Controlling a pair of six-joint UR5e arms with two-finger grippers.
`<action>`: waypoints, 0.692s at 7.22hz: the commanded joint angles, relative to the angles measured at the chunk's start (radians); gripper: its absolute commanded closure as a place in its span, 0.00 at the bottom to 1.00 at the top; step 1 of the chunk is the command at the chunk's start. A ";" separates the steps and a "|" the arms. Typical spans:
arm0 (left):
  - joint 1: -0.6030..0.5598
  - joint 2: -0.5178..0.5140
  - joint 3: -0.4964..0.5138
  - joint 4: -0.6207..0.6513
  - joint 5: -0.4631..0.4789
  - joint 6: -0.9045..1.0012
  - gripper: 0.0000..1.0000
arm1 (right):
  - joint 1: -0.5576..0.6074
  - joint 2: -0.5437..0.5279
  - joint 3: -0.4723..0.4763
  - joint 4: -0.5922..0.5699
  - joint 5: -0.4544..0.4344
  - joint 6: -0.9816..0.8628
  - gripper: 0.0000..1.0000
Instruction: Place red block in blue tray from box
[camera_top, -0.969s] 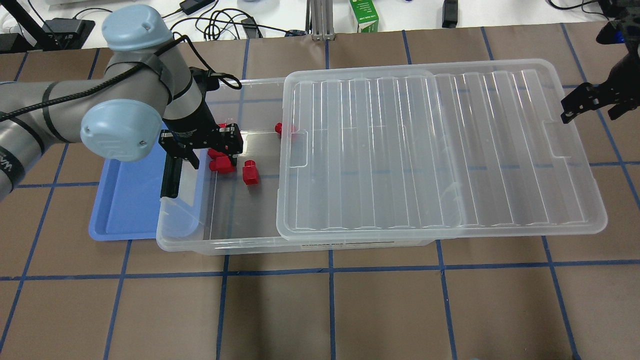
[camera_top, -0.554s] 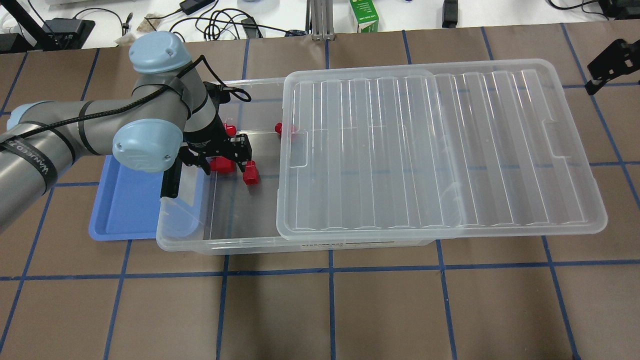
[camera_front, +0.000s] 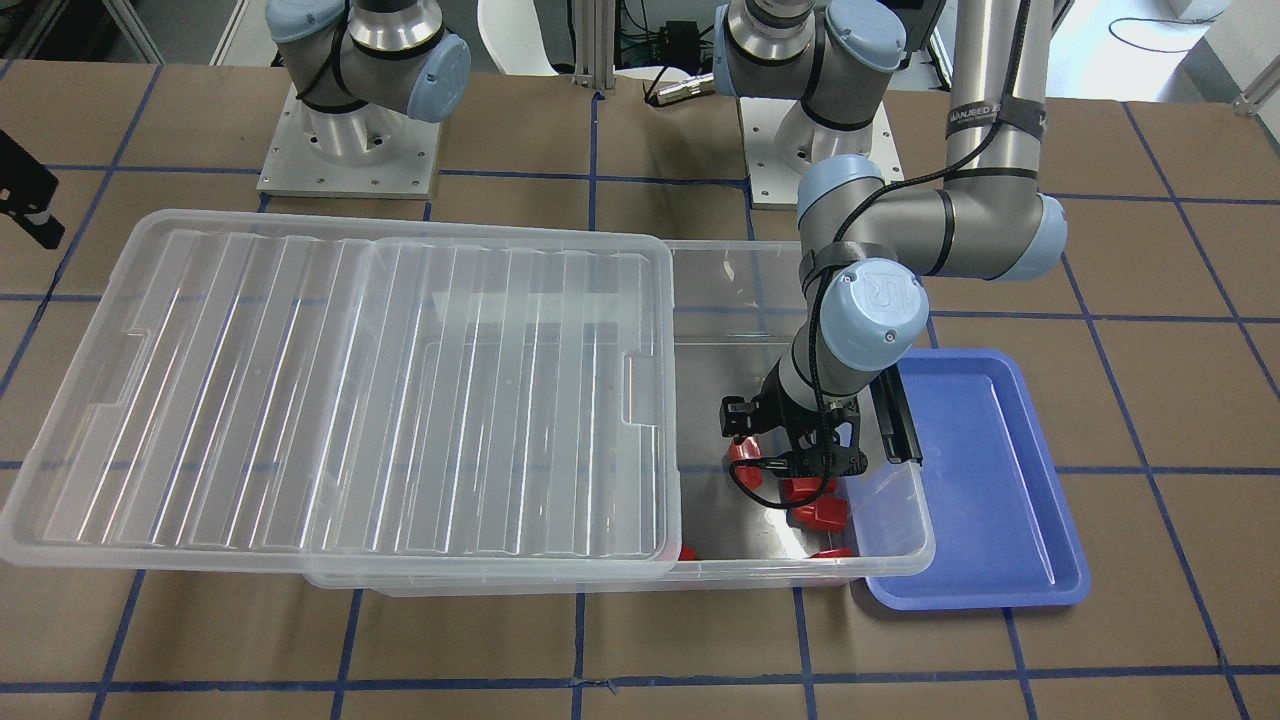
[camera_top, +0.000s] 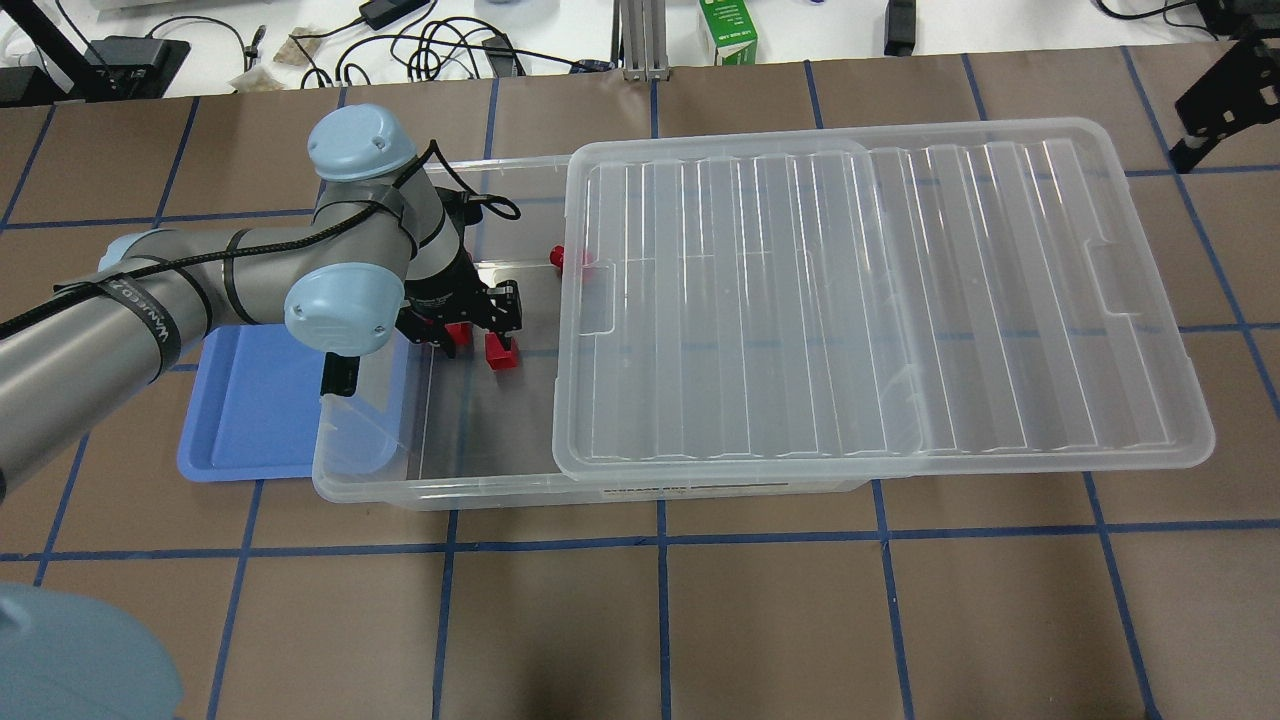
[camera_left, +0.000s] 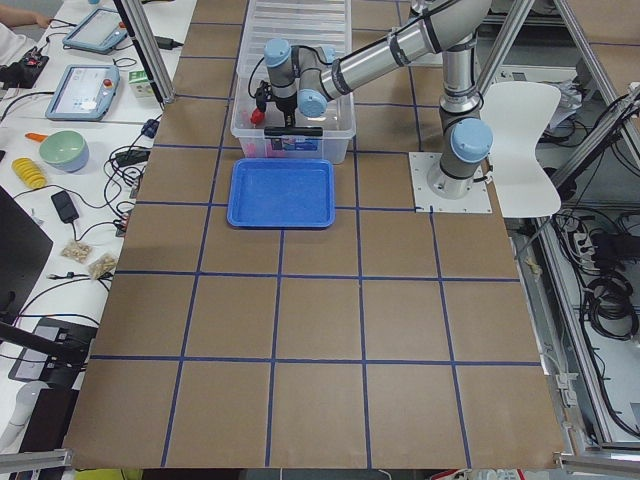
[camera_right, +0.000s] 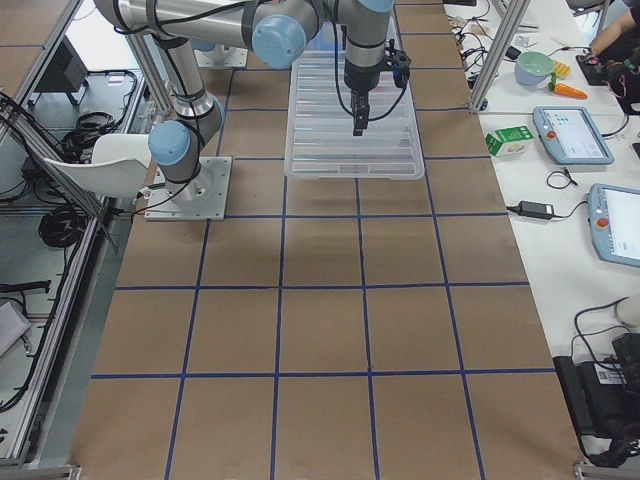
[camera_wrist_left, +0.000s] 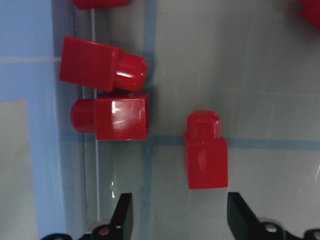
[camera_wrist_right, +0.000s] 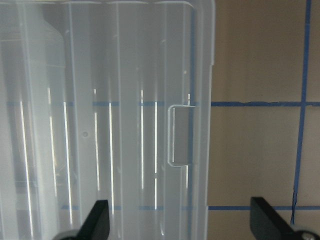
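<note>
The red block has a rounded knob at one end (camera_wrist_left: 203, 125), so I will next use my left gripper to grab the block by the flat sides of its square body (camera_wrist_left: 207, 163).
My left gripper (camera_top: 478, 335) is open and low inside the uncovered end of the clear box (camera_top: 440, 485). In the left wrist view its fingertips (camera_wrist_left: 124, 216) stand apart, with one red block (camera_wrist_left: 206, 150) lying just ahead between them. Two more red blocks (camera_wrist_left: 112, 116) lie together by the box wall. The block nearest the gripper also shows in the overhead view (camera_top: 500, 352). The empty blue tray (camera_top: 250, 410) sits against the box's short end. My right gripper (camera_wrist_right: 181, 222) is open and empty, high over the outer edge of the ribbed lid (camera_top: 860, 290).
The lid covers most of the box and overhangs it on the right. Another red block (camera_top: 568, 258) lies at the lid's edge. A black clip handle (camera_top: 340, 375) hangs on the box's short side by the tray. A green carton (camera_top: 727, 30) and cables lie beyond the table.
My left gripper has moved right and down into the box, over the red blocks. My right gripper has risen and pulled back toward the far right corner.
</note>
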 joint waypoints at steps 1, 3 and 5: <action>0.000 -0.047 0.000 0.044 -0.022 -0.030 0.29 | 0.195 0.003 -0.004 -0.019 -0.001 0.237 0.00; -0.002 -0.065 0.000 0.056 -0.022 -0.033 0.29 | 0.279 0.006 0.002 -0.030 -0.004 0.338 0.00; -0.009 -0.075 0.001 0.059 -0.019 -0.037 0.72 | 0.279 0.014 0.002 -0.032 -0.001 0.335 0.00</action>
